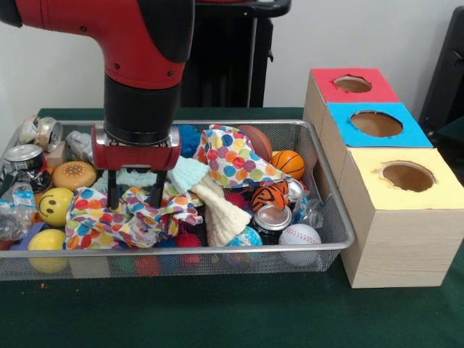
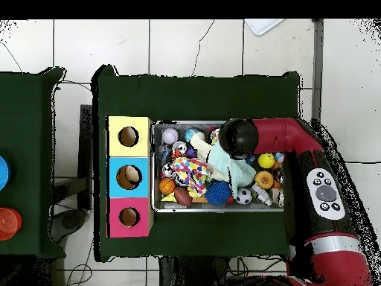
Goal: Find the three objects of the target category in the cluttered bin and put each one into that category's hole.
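Note:
I should next lift the crumpled polka-dot cloth by the raised folds in its middle [image 1: 136, 206], as its edges lie slack over the toys.
The wire-mesh bin [image 1: 319, 247] holds a heap of clutter. My gripper [image 1: 135, 192] is open, pointing straight down over the bin's left half. Its fingertips [image 1: 113, 196] sit at the top folds of a crumpled polka-dot cloth [image 1: 130, 217], with nothing held between them. Whether that heap is one cloth or two I cannot tell. Another polka-dot cloth [image 1: 232, 158] lies draped at the bin's back middle and also shows in the overhead view [image 2: 192, 173]. The yellow-topped box's hole [image 1: 407, 176] is right of the bin, nearest the camera. In the overhead view the arm's wrist [image 2: 238, 138] hides the gripper.
Mint-green and cream towels [image 1: 217, 210] lie between the two cloths. Balls, cans and bottles fill the rest: a basketball [image 1: 288, 163], a baseball [image 1: 299, 235], a smiley ball [image 1: 55, 205], a can [image 1: 272, 217]. The blue-topped box [image 1: 377, 125] and the red-topped box [image 1: 353, 84] stand behind the yellow one.

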{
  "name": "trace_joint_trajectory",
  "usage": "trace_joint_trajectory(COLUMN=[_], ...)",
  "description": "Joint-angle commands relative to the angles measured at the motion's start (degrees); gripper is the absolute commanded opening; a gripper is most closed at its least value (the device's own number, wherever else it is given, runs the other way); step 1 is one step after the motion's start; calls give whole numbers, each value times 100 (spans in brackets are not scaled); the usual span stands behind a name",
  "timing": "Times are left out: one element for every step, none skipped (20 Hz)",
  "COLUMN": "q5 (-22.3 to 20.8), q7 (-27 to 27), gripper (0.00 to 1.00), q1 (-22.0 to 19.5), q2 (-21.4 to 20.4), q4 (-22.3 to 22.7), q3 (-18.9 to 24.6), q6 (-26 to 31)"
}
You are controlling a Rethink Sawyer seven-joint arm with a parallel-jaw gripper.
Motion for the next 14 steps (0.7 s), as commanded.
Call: trace_joint_trajectory(q5=[-267,-252,-236,-255,-243,-157,22,254,445,663,880,1098,1066,995], q7=[-269,-298,-328,-340,-354,-383,-385,-410,-517,-543,-568,-594,-613,-614], gripper=[100,100,100,100,100,100,100,100,100,100,100,100,100,100], q1=[-182,-217,-254,-283,-306,-328,-403,-504,-636,-771,-906,-1041,-1048,-1031], q2=[299,343,385,415,436,522,609,739,889,1062,1234,1406,1442,1496], q4=[10,-13,-25,-42,-49,-130,-120,-112,-86,-55,-25,6,2,-48], q3=[-77,-54,-24,-16,1,62,148,260,421,542,663,784,778,721], q6=[-203,-201,-220,-265,-265,-154,-3,212,305,390,474,559,445,338])
